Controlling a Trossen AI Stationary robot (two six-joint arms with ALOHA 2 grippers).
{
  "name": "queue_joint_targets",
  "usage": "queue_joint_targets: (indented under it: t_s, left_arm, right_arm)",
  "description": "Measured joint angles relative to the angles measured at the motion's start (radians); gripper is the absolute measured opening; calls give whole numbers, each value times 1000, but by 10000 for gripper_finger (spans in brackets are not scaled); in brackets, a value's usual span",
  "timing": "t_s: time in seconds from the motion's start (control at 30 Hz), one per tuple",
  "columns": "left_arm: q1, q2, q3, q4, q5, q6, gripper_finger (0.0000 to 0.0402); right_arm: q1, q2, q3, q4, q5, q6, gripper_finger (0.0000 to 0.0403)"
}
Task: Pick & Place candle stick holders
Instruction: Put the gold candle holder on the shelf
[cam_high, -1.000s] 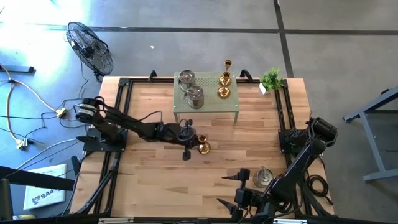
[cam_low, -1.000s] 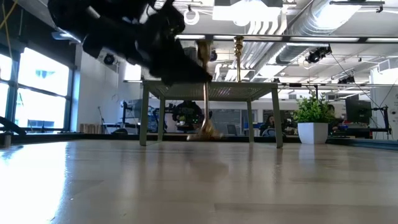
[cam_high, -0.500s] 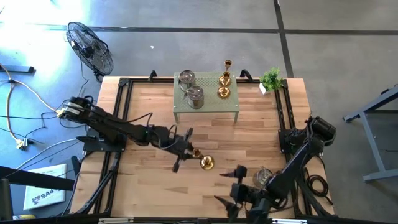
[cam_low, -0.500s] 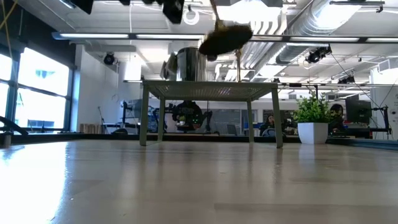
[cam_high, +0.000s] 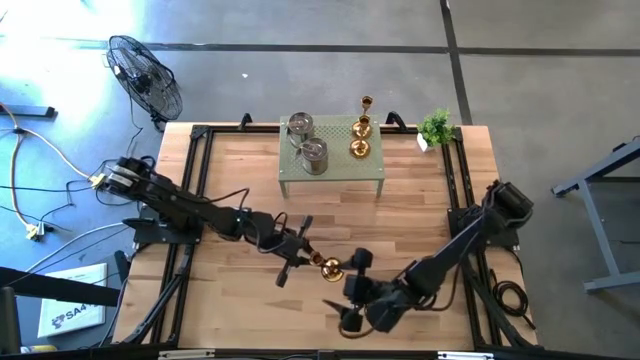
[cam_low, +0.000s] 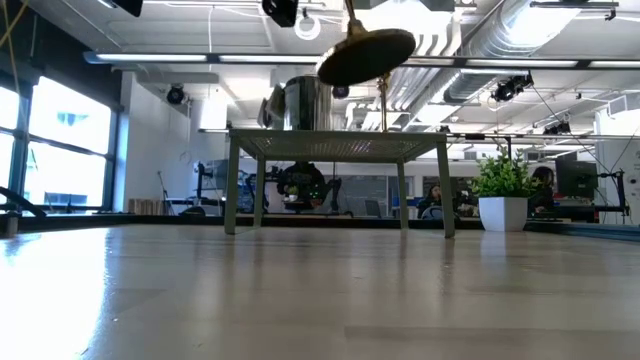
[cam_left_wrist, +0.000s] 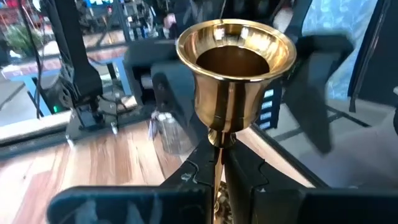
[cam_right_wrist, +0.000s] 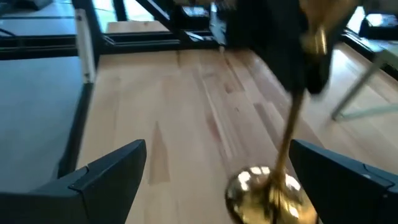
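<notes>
The gold candle stick holder should go on the green stand, so my right gripper should next grab it by its lower stem (cam_right_wrist: 286, 140).
A gold candle stick holder (cam_high: 328, 267) is up in the air over the table's near middle, with my left gripper (cam_high: 300, 255) shut on it. Its bell-shaped cup (cam_left_wrist: 235, 59) is uppermost. Its round base (cam_low: 365, 55) shows from below in the low view. My right gripper (cam_high: 352, 292) stands open just to the near right of the holder. It points at the base (cam_right_wrist: 267, 193) and touches nothing. Other gold holders (cam_high: 361, 140) and two silver-grey mugs (cam_high: 307, 140) stand on the green stand (cam_high: 340, 178). My left gripper pinches the holder's thin stem (cam_left_wrist: 217, 158) between its two fingers, just under the cup. The fingers reach in level from the table's left and lie across the stem. The holder is lifted clear of the table and tilted, cup up and base below.
The green perforated stand (cam_low: 335, 145) stands at the table's far middle. A small potted plant (cam_high: 435, 127) is at the far right corner. Black rails (cam_high: 195, 180) run along the table's left and right sides. A fan (cam_high: 145, 75) stands on the floor at the far left.
My left gripper has risen and gone toward the table's near edge with the gold holder. The holder's base has come up off the table and hangs clear. My right gripper has swung toward the table's left, up to the holder, and has stayed open.
</notes>
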Motion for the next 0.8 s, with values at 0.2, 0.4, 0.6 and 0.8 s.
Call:
queue_joint_targets:
  t_s: [0.2, 0.4, 0.6, 0.8]
  left_arm:
    - [0, 18, -1, -4, -4, -5, 8]
    - [0, 23, -2, 11, -3, -11, 8]
    - [0, 23, -2, 19, 1, -18, 8]
    - [0, 23, -2, 19, 2, -18, 7]
  right_arm:
    - [-36, 0, 0, 33, -79, -60, 389]
    - [-44, 0, 0, 30, -88, -66, 364]
    - [-43, 0, 0, 29, -84, -52, 320]
    - [-13, 0, 0, 30, -148, -30, 317]
